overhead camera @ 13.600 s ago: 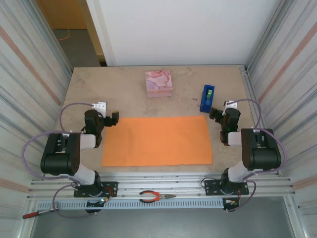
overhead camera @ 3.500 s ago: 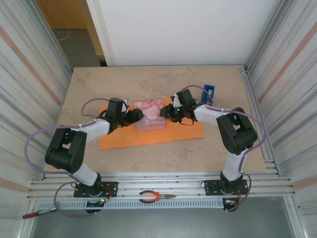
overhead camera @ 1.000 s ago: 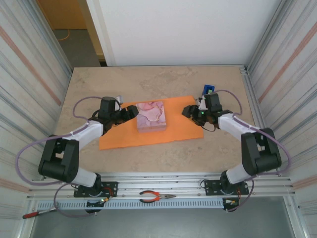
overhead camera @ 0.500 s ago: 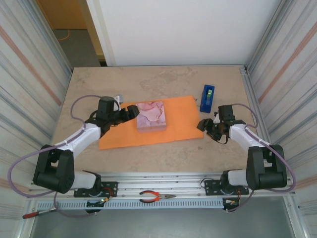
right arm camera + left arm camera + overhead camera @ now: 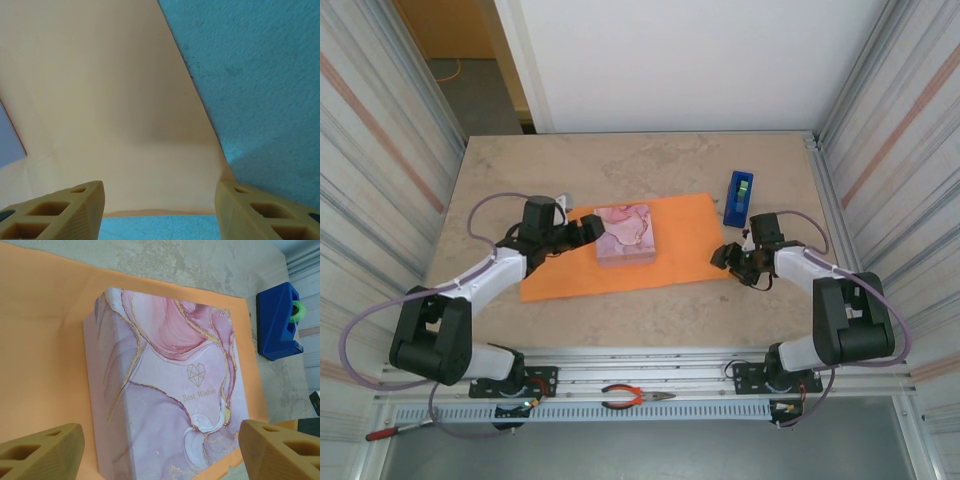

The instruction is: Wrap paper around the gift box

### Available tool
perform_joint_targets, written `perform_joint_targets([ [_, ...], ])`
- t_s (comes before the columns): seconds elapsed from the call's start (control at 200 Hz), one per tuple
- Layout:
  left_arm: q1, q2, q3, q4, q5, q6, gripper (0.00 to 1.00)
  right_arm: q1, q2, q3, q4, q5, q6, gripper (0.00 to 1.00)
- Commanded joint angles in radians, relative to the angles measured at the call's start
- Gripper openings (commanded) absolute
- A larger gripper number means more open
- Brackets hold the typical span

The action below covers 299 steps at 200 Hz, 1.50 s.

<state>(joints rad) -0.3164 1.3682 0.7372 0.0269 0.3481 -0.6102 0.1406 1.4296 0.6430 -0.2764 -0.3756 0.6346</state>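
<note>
The right gripper grabs the orange paper (image 5: 560, 275) by its edge at the near corner next, to fold that end of the paper over the gift box.
The pink-and-white marbled gift box (image 5: 625, 233) lies on the orange paper (image 5: 560, 275), at about the sheet's middle. My left gripper (image 5: 588, 230) hovers at the box's left side, open. In the left wrist view the box (image 5: 170, 405) lies between and beyond the two fingers of that gripper (image 5: 161, 440), over the paper (image 5: 45, 340). My right gripper (image 5: 725, 257) sits low at the sheet's right edge, open. In the right wrist view the paper (image 5: 125, 100) ends just ahead of that gripper (image 5: 160, 192), with its near corner by the right finger (image 5: 260, 207).
A blue tape dispenser (image 5: 739, 197) stands just beyond the paper's right end, also in the left wrist view (image 5: 277, 320). Orange-handled pliers (image 5: 635, 397) lie on the rail in front of the table. Corrugated walls close in both sides.
My right gripper has drawn back from the paper's far right corner to its near right edge. The left gripper has widened slightly and stayed by the box.
</note>
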Motion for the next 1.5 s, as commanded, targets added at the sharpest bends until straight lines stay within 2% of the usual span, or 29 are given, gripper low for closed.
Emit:
perform_joint_targets([
  [0.0, -0.009, 0.007, 0.03, 0.018, 0.007, -0.012, 0.81, 0.013, 0.009, -0.018, 0.021, -0.023, -0.006, 0.58],
  [0.085, -0.011, 0.006, 0.031, 0.021, 0.008, -0.012, 0.81, 0.013, -0.002, -0.026, 0.035, -0.026, -0.003, 0.58],
  [0.326, -0.013, 0.004, 0.037, 0.02, 0.009, -0.012, 0.81, -0.011, -0.07, -0.05, -0.017, 0.062, -0.004, 0.61],
  [0.641, -0.018, -0.002, 0.038, 0.022, 0.013, -0.017, 0.83, -0.021, -0.053, -0.064, 0.013, 0.057, -0.006, 0.61],
  [0.742, -0.023, -0.008, 0.041, 0.024, 0.018, -0.035, 0.86, -0.02, -0.024, -0.058, 0.041, 0.019, -0.007, 0.57],
  [0.867, -0.046, -0.022, 0.054, 0.045, 0.028, -0.109, 0.95, 0.003, -0.019, -0.051, 0.053, 0.002, -0.006, 0.43],
  [1.017, -0.125, -0.027, 0.118, 0.043, -0.01, -0.246, 0.99, 0.026, -0.032, -0.041, 0.045, 0.006, 0.004, 0.26],
  [1.248, -0.346, 0.022, 0.339, -0.034, -0.189, -0.514, 0.99, 0.078, -0.07, -0.006, 0.014, 0.023, 0.02, 0.0],
  [1.403, -0.46, 0.078, 0.527, -0.093, -0.272, -0.658, 0.99, 0.145, -0.103, 0.051, -0.021, 0.032, 0.033, 0.0],
  [1.493, -0.512, 0.103, 0.626, -0.099, -0.317, -0.698, 0.99, 0.198, -0.116, 0.092, -0.04, 0.049, 0.043, 0.0],
])
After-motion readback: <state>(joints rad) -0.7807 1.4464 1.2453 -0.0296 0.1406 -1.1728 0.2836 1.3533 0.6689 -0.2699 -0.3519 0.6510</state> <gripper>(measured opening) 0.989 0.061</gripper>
